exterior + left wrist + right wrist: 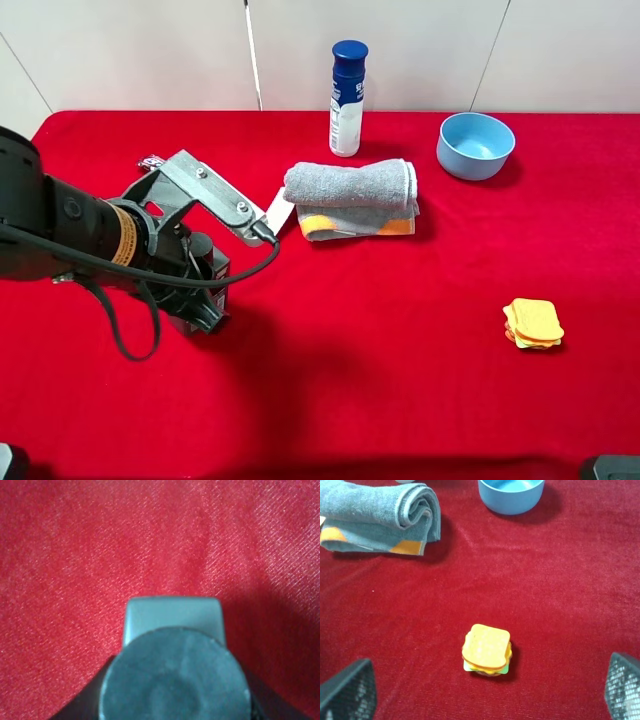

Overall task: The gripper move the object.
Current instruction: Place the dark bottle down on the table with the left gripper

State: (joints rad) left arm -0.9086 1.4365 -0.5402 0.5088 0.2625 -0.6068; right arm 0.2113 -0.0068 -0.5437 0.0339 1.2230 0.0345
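The pump bottle's lower edge meets the red cloth and the bottle would stay standing, so the left gripper needs to let go of the bottle.
My left gripper, black jaws on a thick dark-grey arm with a silver bracket, sits at the left of the red table and closes around the dark grey pump bottle, which the arm mostly hides. In the left wrist view the bottle's grey pump head and its round top fill the lower middle, very close to the camera; the jaws themselves are hidden there. My right gripper is open and empty, its two mesh-patterned fingertips wide apart, hovering above the cloth just near a toy sandwich.
A tall white bottle with a blue cap stands at the back middle. A rolled grey towel lies in front of it. A blue bowl is at the back right. The toy sandwich lies at the right.
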